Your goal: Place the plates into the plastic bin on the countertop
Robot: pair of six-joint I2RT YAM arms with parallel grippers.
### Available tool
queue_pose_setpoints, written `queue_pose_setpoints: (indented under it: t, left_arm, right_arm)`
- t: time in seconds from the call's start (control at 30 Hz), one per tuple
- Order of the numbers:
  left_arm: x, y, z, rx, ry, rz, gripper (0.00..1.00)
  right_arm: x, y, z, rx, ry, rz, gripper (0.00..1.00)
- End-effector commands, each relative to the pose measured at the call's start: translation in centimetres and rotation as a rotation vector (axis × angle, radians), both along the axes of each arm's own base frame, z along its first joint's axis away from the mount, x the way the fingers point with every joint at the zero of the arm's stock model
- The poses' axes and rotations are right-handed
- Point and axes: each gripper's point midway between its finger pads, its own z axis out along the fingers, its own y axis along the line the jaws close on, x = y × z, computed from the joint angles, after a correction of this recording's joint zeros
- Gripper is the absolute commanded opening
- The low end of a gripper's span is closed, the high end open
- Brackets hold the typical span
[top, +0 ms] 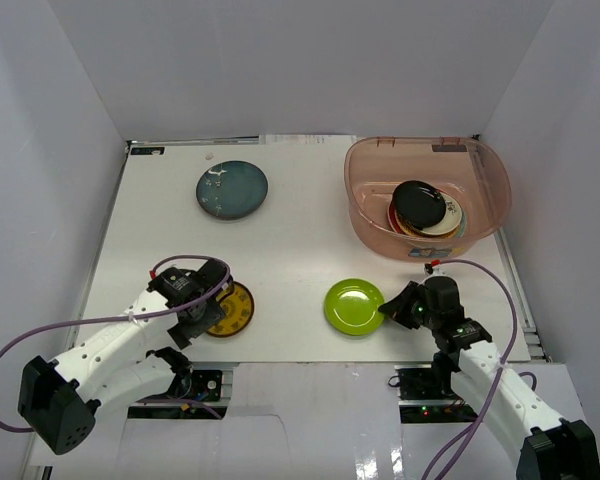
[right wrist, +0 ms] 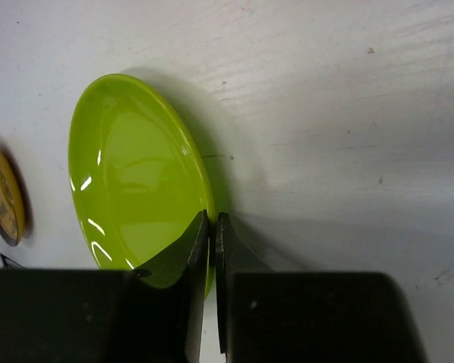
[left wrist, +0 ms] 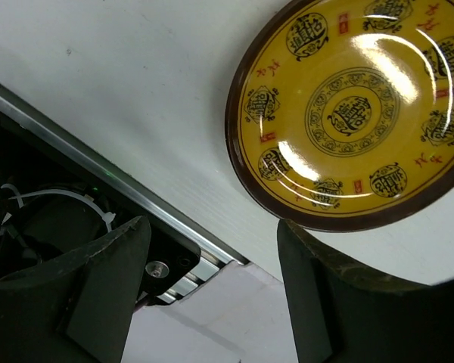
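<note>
The yellow-brown plate's far side should stay free to go into the plastic bin, so the robot's left gripper should grab the plate's nearest rim next.
My right gripper [top: 388,309] is shut on the right rim of the lime green plate [top: 354,306], which rests on the white countertop [top: 300,250]; in the right wrist view the fingers [right wrist: 200,249] pinch the plate's edge [right wrist: 129,174]. My left gripper [top: 202,318] is open over the left edge of the yellow-brown patterned plate [top: 232,308]; in the left wrist view that plate [left wrist: 356,113] lies just beyond the open fingertips [left wrist: 318,272]. A teal blue plate [top: 231,190] lies at the back left. The pinkish plastic bin [top: 370,170] at the back right holds a stack topped by a glossy black plate [top: 419,204].
White walls enclose the countertop on the left, back and right. The table's metal front rail [left wrist: 98,166] and near edge run just under my left gripper. Purple cables loop from both arms.
</note>
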Motion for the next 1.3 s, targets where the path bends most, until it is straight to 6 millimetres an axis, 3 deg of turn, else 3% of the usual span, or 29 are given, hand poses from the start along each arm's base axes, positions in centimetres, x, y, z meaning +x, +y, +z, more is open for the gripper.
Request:
queue_pose_setpoints:
  t: [0.0, 0.1, 0.17, 0.23, 0.27, 0.33, 0.37, 0.5, 0.63, 0.7, 0.73, 0.8, 0.83, 0.87, 0.9, 0.93, 1.03, 1.07, 1.27]
  left_arm:
    - [-0.1, 0.0, -0.4, -0.01, -0.006, 0.115, 0.79]
    - [0.6, -1.2, -1.5, -0.073, -0.03, 0.117, 0.81]
    - [0.5, -2.0, -3.7, -0.121, -0.023, 0.126, 0.82]
    - [0.9, -1.6, -4.4, -0.105, -0.046, 0.158, 0.82]
    - [1.3, -1.2, -4.5, -0.084, -0.068, 0.169, 0.82]
    - [1.8, -1.1, -5.0, -0.085, -0.099, 0.179, 0.81]
    - [1.9, -1.2, -5.3, -0.097, -0.108, 0.181, 0.81]
    - [2.6, -1.7, -6.9, -0.133, -0.151, 0.188, 0.79]
    - [3.6, -2.2, -7.7, -0.16, -0.199, 0.171, 0.6]
    - [3.7, -2.1, -7.9, -0.155, -0.205, 0.163, 0.52]
    - [3.8, -1.9, -7.9, -0.146, -0.216, 0.162, 0.4]
    - [4.1, -1.9, -7.5, -0.144, -0.239, 0.135, 0.24]
    - [4.3, -1.9, -7.4, -0.145, -0.253, 0.118, 0.17]
    - [4.5, -2.0, -7.2, -0.15, -0.264, 0.103, 0.03]
    - [4.8, -2.3, -7.0, -0.156, -0.276, 0.069, 0.0]
    - [5.1, -2.6, -6.5, -0.174, -0.298, 0.048, 0.0]
    - [6.0, -3.3, -5.1, -0.203, -0.358, -0.031, 0.0]
    - [6.3, -3.6, -4.7, -0.215, -0.375, -0.048, 0.0]
    - [8.2, -6.2, 0.2, -0.339, -0.538, -0.177, 0.0]
  right_arm:
    - [-0.1, 0.7, 0.2, 0.022, -0.03, 0.049, 0.08]
    - [0.6, 1.6, 2.2, 0.058, -0.099, 0.09, 0.08]
    - [0.8, 2.7, 4.3, 0.106, -0.136, 0.139, 0.08]
    - [0.9, 3.7, 6.5, 0.153, -0.182, 0.192, 0.08]
    - [1.4, 4.2, 8.7, 0.165, -0.235, 0.216, 0.08]
    - [1.7, 4.7, 11.1, 0.167, -0.29, 0.247, 0.08]
    - [2.4, 5.1, 14.0, 0.159, -0.36, 0.271, 0.08]
    - [4.3, 5.2, 20.9, 0.119, -0.524, 0.284, 0.08]
    - [7.9, 3.3, 25.2, -0.007, -0.645, 0.157, 0.08]
    - [9.7, 1.8, 25.8, -0.084, -0.655, 0.073, 0.08]
    - [11.2, -0.2, 26.7, -0.15, -0.674, -0.026, 0.08]
    - [13.4, -2.0, 26.1, -0.218, -0.643, -0.102, 0.08]
    - [14.6, -3.9, 26.9, -0.236, -0.641, -0.166, 0.08]
    - [15.6, -4.7, 26.2, -0.241, -0.609, -0.188, 0.08]
    - [16.4, -5.4, 26.4, -0.231, -0.615, -0.211, 0.08]
    - [17.3, -7.6, 26.4, -0.243, -0.603, -0.281, 0.08]
    - [19.3, -10.7, 25.2, -0.267, -0.551, -0.377, 0.08]
    - [20.2, -12.0, 23.9, -0.284, -0.512, -0.412, 0.08]
    - [23.8, -15.0, 20.5, -0.264, -0.407, -0.478, 0.08]
